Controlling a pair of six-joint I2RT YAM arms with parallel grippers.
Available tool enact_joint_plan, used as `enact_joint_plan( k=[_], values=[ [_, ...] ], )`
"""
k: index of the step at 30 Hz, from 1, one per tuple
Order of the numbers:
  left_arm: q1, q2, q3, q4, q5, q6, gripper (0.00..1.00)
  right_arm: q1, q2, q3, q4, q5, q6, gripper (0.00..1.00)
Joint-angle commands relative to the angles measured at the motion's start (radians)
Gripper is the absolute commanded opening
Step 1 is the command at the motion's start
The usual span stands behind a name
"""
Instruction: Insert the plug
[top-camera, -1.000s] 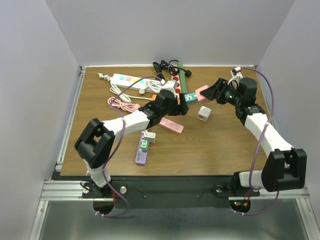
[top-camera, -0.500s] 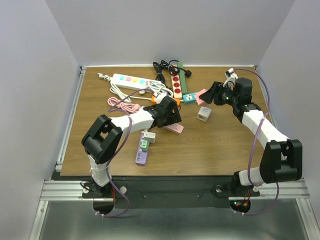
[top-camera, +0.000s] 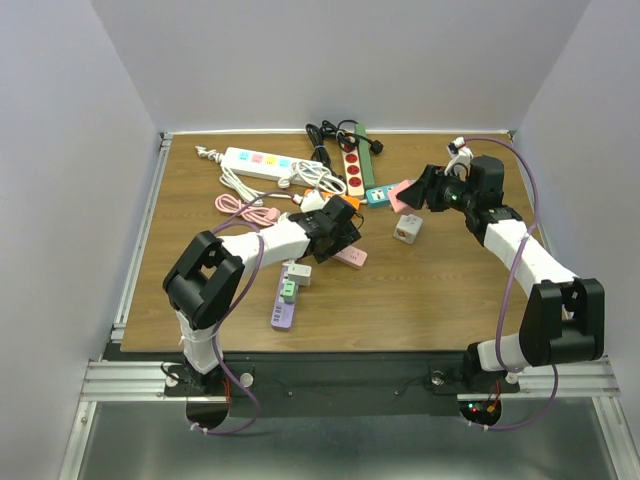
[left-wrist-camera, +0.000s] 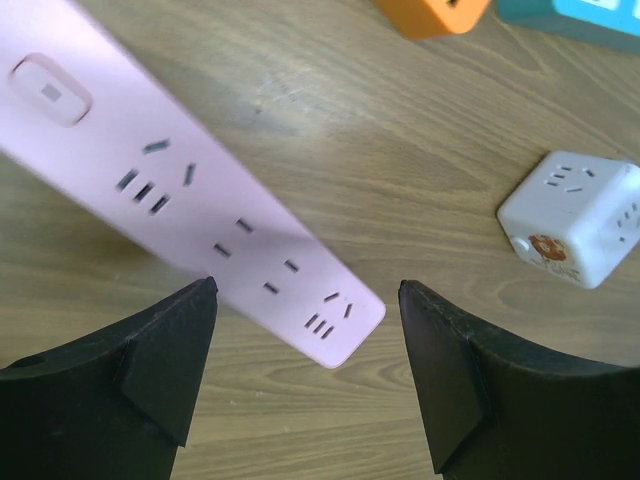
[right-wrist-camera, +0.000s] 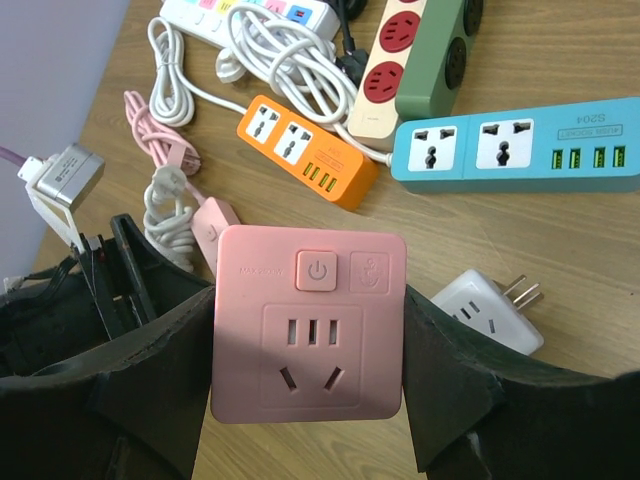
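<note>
My left gripper needs to grab the flat pink power strip across its long sides near the end of the power strip next. The power strip's socket side then stays open for the plug.
The plug, a pink square adapter (right-wrist-camera: 310, 325) with a power button and a socket face, sits between the fingers of my right gripper (right-wrist-camera: 308, 300), which is shut on its two sides; its prongs are hidden. In the top view it hangs above the table (top-camera: 404, 190) at the right gripper (top-camera: 415, 190). My left gripper (left-wrist-camera: 305, 290) is open just above the end of a flat pink power strip (left-wrist-camera: 200, 200), with nothing between its fingers. The top view shows the left gripper (top-camera: 338, 238) over that strip (top-camera: 350, 257) at mid-table.
A white cube socket (top-camera: 407, 227) with prongs lies between the two grippers. Behind are an orange strip (right-wrist-camera: 305, 150), a teal strip (right-wrist-camera: 520, 150), a cream strip, a green strip (right-wrist-camera: 400, 50), a white strip with coloured switches (top-camera: 258, 161) and coiled cables (top-camera: 250, 208). A purple strip (top-camera: 283, 305) lies nearer.
My left gripper has shifted toward the near side and now hovers over the pink strip's end. The right gripper has moved slightly down, still holding the pink adapter.
</note>
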Motion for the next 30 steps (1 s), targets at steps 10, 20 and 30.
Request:
enact_joint_plan(
  k=[10, 20, 30],
  values=[
    [-0.039, 0.033, 0.153, -0.231, -0.144, -0.184, 0.91, -0.002, -0.058, 0.000, 0.049, -0.062, -0.010, 0.00],
    [-0.033, 0.090, 0.197, -0.272, -0.123, -0.190, 0.92, -0.002, -0.100, -0.009, 0.046, -0.067, -0.004, 0.00],
    [-0.029, 0.145, 0.206, -0.272, -0.087, -0.187, 0.93, -0.003, -0.114, -0.026, 0.037, -0.065, -0.015, 0.00]
  ],
)
